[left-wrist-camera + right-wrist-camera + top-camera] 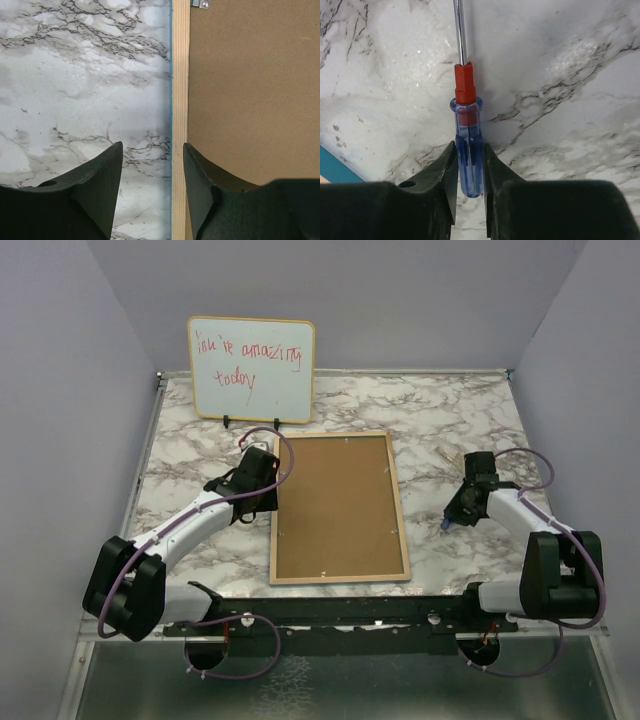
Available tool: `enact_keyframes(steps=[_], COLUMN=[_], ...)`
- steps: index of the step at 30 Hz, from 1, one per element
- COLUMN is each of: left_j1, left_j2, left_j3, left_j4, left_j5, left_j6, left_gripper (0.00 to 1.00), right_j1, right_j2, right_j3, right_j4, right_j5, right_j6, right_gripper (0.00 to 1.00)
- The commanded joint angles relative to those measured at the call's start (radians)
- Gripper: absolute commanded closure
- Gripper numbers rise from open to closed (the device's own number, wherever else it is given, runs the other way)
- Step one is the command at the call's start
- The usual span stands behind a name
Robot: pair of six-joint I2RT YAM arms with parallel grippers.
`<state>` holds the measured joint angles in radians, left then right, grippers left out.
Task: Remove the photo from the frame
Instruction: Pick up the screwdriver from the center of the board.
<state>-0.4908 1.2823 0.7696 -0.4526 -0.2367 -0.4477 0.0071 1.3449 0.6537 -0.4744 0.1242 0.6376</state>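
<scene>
My right gripper would take the screwdriver off the marble with it if I lifted it now, because its fingers close against the blue handle from both sides.
The frame lies face down mid-table, its brown backing board up inside a pale wood rim. The photo is hidden under the board. My left gripper is open at the frame's left edge. In the left wrist view its fingers straddle the wood rim and thin blue front edge: one finger over the marble, one over the board, gripper. My right gripper is to the right of the frame, shut on a blue-handled screwdriver that points away over the marble, gripper.
A small whiteboard with red handwriting stands at the back left. A metal tab sits on the board by the rim. A sliver of the frame's blue edge shows at the lower left of the right wrist view. Grey walls enclose the marble table.
</scene>
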Motion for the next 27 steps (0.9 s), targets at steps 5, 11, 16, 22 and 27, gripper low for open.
enact_keyframes(steps=[5, 11, 16, 22, 27], left_j1=[0.005, 0.004, 0.005, 0.004, 0.005], left_j2=[-0.021, -0.035, -0.093, -0.202, -0.265], left_j3=[-0.002, -0.002, -0.025, -0.094, -0.135], left_j4=[0.0, 0.006, 0.105, 0.258, 0.379], left_j5=[-0.026, -0.018, 0.154, 0.334, 0.47], left_j6=[-0.014, -0.012, 0.012, -0.05, -0.132], left_gripper=[0.49, 0.49, 0.37, 0.14, 0.05], right_j1=[-0.001, -0.002, -0.001, -0.001, -0.001], right_j2=[-0.129, -0.28, -0.349, -0.463, -0.593], right_j3=[-0.048, -0.058, -0.034, -0.126, -0.158], right_j4=[0.015, 0.015, 0.043, 0.314, 0.393], right_j5=[-0.198, -0.36, -0.57, -1.035, -1.157], right_j6=[-0.04, -0.061, -0.117, -0.079, -0.07], right_gripper=[1.0, 0.99, 0.99, 0.99, 0.99])
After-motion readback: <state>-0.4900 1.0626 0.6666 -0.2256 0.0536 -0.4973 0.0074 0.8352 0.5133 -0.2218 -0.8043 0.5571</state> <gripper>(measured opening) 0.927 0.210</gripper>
